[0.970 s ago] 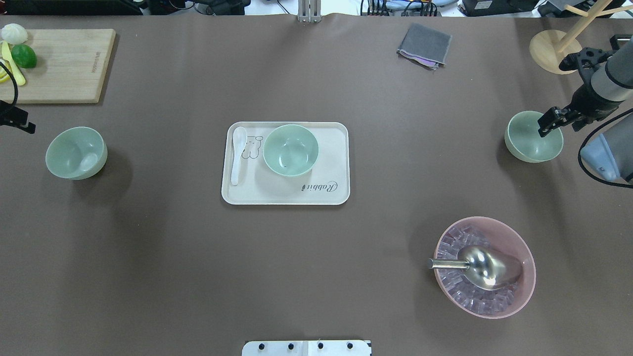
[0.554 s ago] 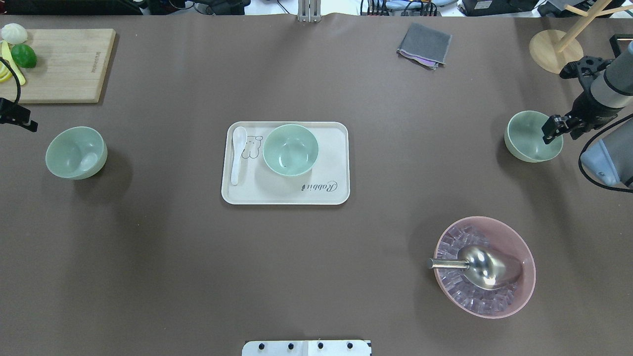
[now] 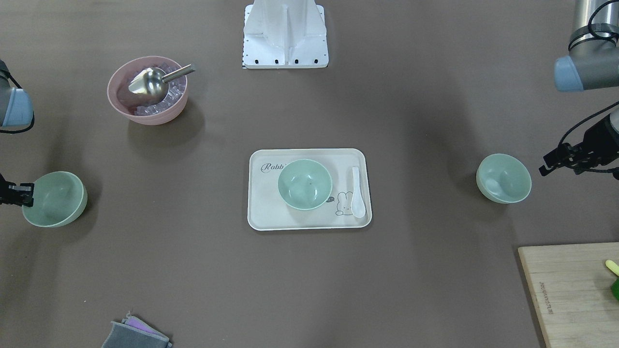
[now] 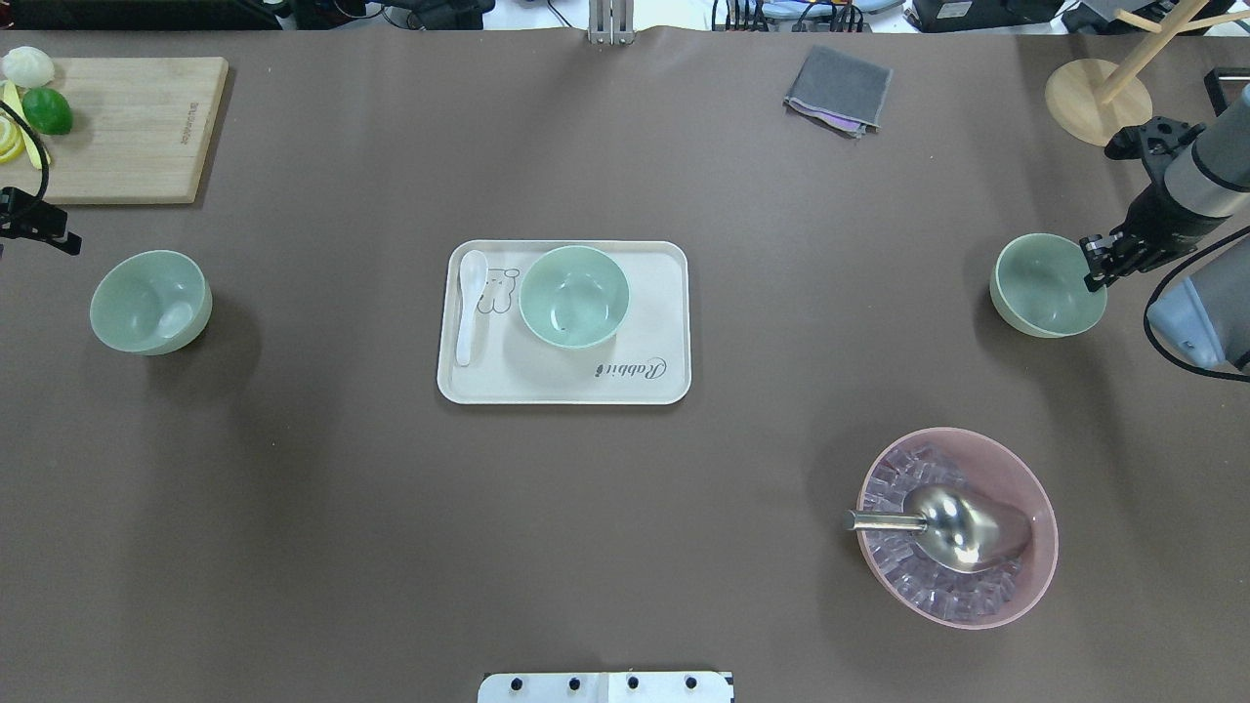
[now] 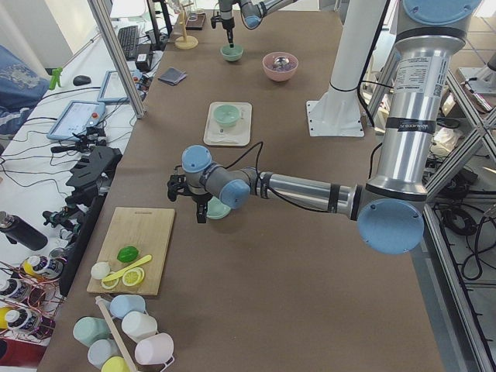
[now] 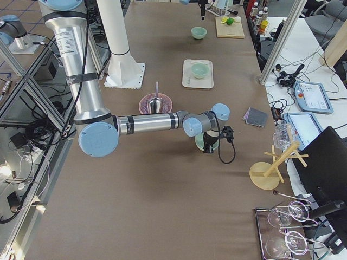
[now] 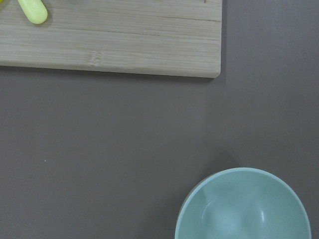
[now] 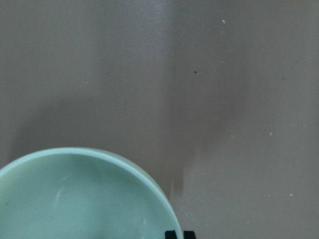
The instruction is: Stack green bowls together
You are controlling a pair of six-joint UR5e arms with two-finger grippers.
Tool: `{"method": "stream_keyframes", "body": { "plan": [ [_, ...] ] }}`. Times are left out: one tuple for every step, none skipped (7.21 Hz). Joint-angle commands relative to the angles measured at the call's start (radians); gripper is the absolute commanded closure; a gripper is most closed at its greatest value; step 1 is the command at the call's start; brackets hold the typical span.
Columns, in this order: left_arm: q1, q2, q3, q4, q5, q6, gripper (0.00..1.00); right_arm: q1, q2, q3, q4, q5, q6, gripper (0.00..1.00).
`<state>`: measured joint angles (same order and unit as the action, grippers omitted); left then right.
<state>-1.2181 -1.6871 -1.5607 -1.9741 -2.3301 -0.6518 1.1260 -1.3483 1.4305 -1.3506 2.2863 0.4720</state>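
I need to stack the lone bowl with the green bowl on the tray, so next I should grab the lone bowl by its rim with my left gripper.
Three pale green bowls. The left bowl stands alone; it also shows in the left wrist view. The middle bowl stands on the cream tray. My right gripper is shut on the rim of the right bowl. Its fingertips show close together at that bowl's rim. My left gripper hangs open and empty, apart from the left bowl, between it and the cutting board.
A white spoon lies on the tray. A pink bowl with ice and a metal scoop stands near right. A cutting board with fruit is far left, a grey cloth and a wooden stand far right.
My right gripper has drawn in onto the right bowl's rim, and the bowl has shifted slightly towards the near side. My left gripper has drifted a little towards the cutting board.
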Motion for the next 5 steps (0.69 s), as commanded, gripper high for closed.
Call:
{"method": "stream_keyframes", "body": {
  "plan": [
    [0.028,-0.016,0.001,0.0,0.002,-0.06,0.02,0.061,0.061,0.011,-0.016,0.108,0.037,1.0],
    [0.069,-0.016,0.001,0.0,0.05,-0.083,0.02,0.087,0.124,0.019,-0.063,0.17,0.077,1.0],
    [0.107,-0.011,0.011,0.0,0.119,-0.084,0.02,0.084,0.18,0.03,-0.083,0.173,0.162,1.0],
    [0.111,-0.008,0.034,0.0,0.123,-0.074,0.04,0.045,0.226,0.063,-0.084,0.173,0.295,1.0],
    [0.112,-0.011,0.072,-0.003,0.121,-0.068,0.11,-0.007,0.265,0.094,-0.078,0.156,0.436,1.0]
  ]
}}
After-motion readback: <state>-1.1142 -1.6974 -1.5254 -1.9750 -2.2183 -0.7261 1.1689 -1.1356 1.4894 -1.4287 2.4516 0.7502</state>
